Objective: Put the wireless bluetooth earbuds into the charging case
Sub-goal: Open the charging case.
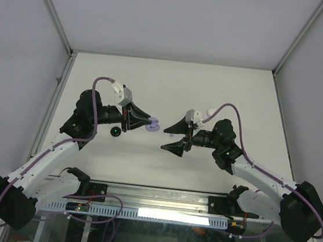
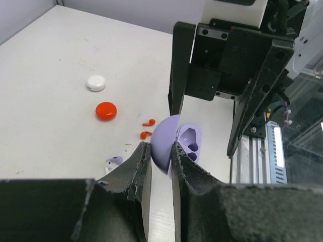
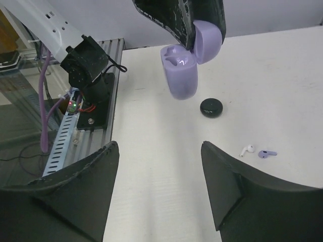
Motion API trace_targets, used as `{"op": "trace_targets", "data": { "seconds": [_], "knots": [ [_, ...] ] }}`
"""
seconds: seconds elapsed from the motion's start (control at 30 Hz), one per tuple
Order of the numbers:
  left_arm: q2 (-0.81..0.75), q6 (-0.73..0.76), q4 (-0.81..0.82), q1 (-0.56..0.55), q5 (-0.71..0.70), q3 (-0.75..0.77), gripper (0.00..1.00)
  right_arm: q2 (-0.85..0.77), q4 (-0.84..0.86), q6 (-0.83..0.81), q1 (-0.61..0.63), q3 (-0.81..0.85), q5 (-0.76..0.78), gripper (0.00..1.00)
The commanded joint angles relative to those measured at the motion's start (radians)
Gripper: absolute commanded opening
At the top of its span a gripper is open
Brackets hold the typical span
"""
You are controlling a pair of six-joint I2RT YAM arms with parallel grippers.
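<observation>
My right gripper should next grab the open charging case [image 1: 154, 125] by its base, clear of lid and wells, so the earbuds can go in.
My left gripper [image 1: 148, 121] [image 2: 160, 147] is shut on the round lid of the open lavender charging case [image 2: 187, 142] [image 1: 154, 125] [image 3: 179, 76] and holds it above the table. The case's two wells face up and look empty. That right gripper [image 1: 168, 138] [image 3: 159, 154] stands open just right of the case, with nothing between its fingers. A white earbud [image 3: 246, 149] and a lavender earbud [image 3: 266, 154] [image 2: 114, 161] lie side by side on the table. Two red earbuds [image 2: 147, 128] lie beyond the case in the left wrist view.
A black round case [image 1: 115, 131] [image 3: 211, 107] lies on the table under the left arm. A red round case [image 2: 106, 110] and a white one [image 2: 96, 83] lie further off. The slotted metal rail [image 3: 63, 136] with the arm bases runs along the near edge.
</observation>
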Motion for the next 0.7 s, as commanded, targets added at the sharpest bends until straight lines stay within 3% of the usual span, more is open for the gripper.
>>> {"op": "trace_targets", "data": {
  "seconds": [0.0, 0.07, 0.67],
  "knots": [
    [-0.007, 0.142, -0.073, -0.032, -0.003, 0.049, 0.05, -0.032, 0.235, -0.083, 0.002, -0.033, 0.046, 0.69],
    [0.002, 0.156, -0.076, -0.053, -0.011, 0.054, 0.05, -0.006, 0.195, -0.093, 0.002, 0.0, 0.02, 0.69],
    [0.055, 0.177, -0.06, -0.126, -0.037, 0.086, 0.05, 0.116, 0.438, 0.052, 0.009, -0.001, -0.046, 0.53]
  ]
}}
